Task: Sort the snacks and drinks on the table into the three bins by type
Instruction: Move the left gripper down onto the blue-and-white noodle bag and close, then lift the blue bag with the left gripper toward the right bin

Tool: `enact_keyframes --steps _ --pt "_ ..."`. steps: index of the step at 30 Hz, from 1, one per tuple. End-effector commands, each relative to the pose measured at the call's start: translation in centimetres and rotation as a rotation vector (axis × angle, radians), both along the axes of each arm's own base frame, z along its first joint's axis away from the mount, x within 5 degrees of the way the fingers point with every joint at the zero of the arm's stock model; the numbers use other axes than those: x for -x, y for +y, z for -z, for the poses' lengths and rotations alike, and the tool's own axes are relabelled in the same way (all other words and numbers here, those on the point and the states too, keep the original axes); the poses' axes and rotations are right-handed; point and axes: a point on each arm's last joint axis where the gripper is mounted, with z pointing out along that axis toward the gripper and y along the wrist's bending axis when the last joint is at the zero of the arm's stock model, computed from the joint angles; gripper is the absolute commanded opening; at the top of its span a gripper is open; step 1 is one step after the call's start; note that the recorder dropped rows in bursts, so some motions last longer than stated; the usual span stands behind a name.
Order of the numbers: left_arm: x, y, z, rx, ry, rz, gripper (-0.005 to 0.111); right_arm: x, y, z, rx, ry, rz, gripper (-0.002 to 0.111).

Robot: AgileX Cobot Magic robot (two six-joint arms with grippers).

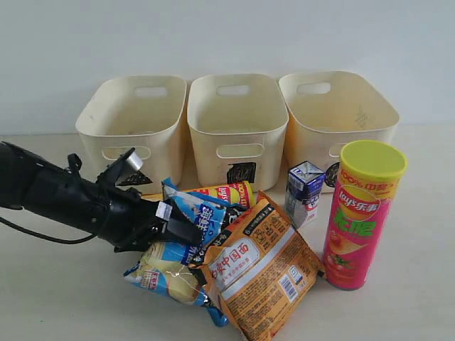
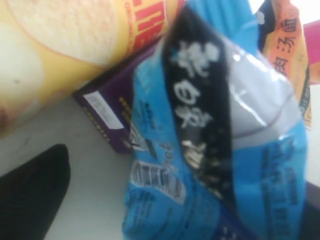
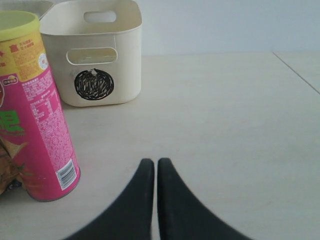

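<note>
The robot should sort the blue-and-white bag into a cream bin [image 1: 338, 106], so its left gripper should next grab that bag around its middle [image 1: 202, 219].
My left gripper [image 1: 181, 229] reaches from the left into the snack pile. Its jaws stand wide around a blue-and-white bag [image 1: 206, 213] [image 2: 215, 150]. Lower in the pile lies the rest of the same blue-and-white bag [image 1: 167, 273], with the orange bag [image 1: 259, 273] to its right. The yellow-and-red tube [image 1: 226, 193] lies on its side behind them. Further right, the pink tube [image 1: 361, 213] and the small carton [image 1: 304, 192] stand upright. My right gripper [image 3: 156, 162] is shut on nothing, well above bare table beside the pink tube [image 3: 30, 110].
Three cream bins stand in a row at the back: triangle [image 1: 131, 114], square [image 1: 238, 106], circle [image 1: 341, 106] [image 3: 95, 55]. A dark purple pack [image 2: 115, 110] shows under the lying tube [image 2: 65, 45]. A table seam [image 3: 297, 72] runs beyond the circle bin.
</note>
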Motion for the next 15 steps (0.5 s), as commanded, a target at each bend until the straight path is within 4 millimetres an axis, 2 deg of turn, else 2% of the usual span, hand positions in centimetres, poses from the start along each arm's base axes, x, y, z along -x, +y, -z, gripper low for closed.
enact_keyframes --steps 1,6,9,11,12,15 --pt "-0.2 -0.4 -0.1 0.005 -0.015 -0.018 0.079 0.0 0.0 0.1 0.004 -0.008 -0.001 0.000" --pt "0.0 -1.7 0.3 -0.056 -0.056 -0.012 0.079 0.0 0.0 0.1 0.004 -0.008 -0.001 0.000" --pt "-0.1 -1.8 0.4 -0.079 -0.071 -0.036 0.073 0.0 0.0 0.0 0.004 -0.010 -0.001 0.000" --pt "-0.2 -1.8 0.3 -0.063 -0.064 -0.056 0.063 0.0 0.0 0.1 0.004 -0.008 -0.001 0.000" --pt "-0.2 -1.8 0.2 -0.055 -0.061 -0.065 0.047 0.0 0.0 0.1 0.004 -0.008 -0.001 0.000" --pt "-0.2 -1.9 0.2 -0.040 -0.058 -0.054 0.019 0.0 0.0 0.1 0.004 -0.008 -0.001 0.000"
